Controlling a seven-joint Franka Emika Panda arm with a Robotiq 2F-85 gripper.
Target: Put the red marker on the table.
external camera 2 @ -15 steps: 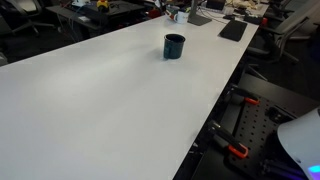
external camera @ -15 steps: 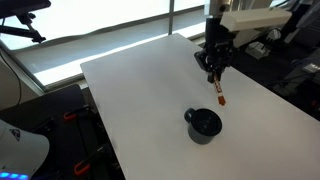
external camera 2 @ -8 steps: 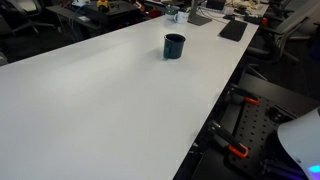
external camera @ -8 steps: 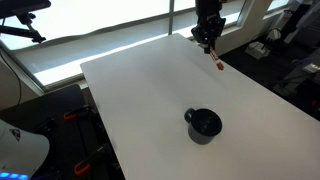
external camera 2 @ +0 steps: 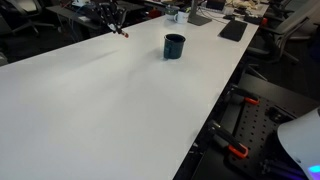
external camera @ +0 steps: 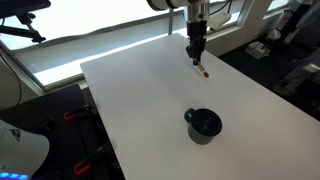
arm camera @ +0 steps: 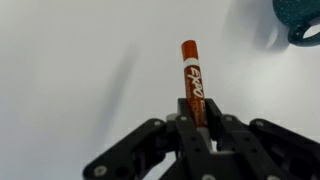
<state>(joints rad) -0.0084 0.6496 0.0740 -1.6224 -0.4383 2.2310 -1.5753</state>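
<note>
I should keep holding the red marker until I lower it, because the red marker's tip (arm camera: 190, 49) hangs apart from its shadow on the white table.
My gripper (arm camera: 197, 110) is shut on the red marker (arm camera: 192, 80), which sticks out past the fingertips toward the white table (arm camera: 70, 70). In an exterior view the gripper (external camera: 196, 50) hangs above the table's far part with the marker (external camera: 203, 69) pointing down, its tip close to the surface (external camera: 140, 100). In an exterior view the gripper (external camera 2: 113, 22) and marker (external camera 2: 122, 32) show small at the table's far edge. The dark mug (external camera: 203, 124) stands apart, nearer the front; it also shows in the wrist view's top right corner (arm camera: 300, 20) and in an exterior view (external camera 2: 174, 46).
Windows and a dark ledge run behind the table (external camera: 100, 40). Desks with clutter and a dark pad (external camera 2: 232, 30) lie beyond the far end. The table's edge drops off to black equipment with red clamps (external camera 2: 240, 125).
The gripper with the marker has moved away from the mug, across the far part of the table, and has come into sight in the exterior view that did not show it before.
</note>
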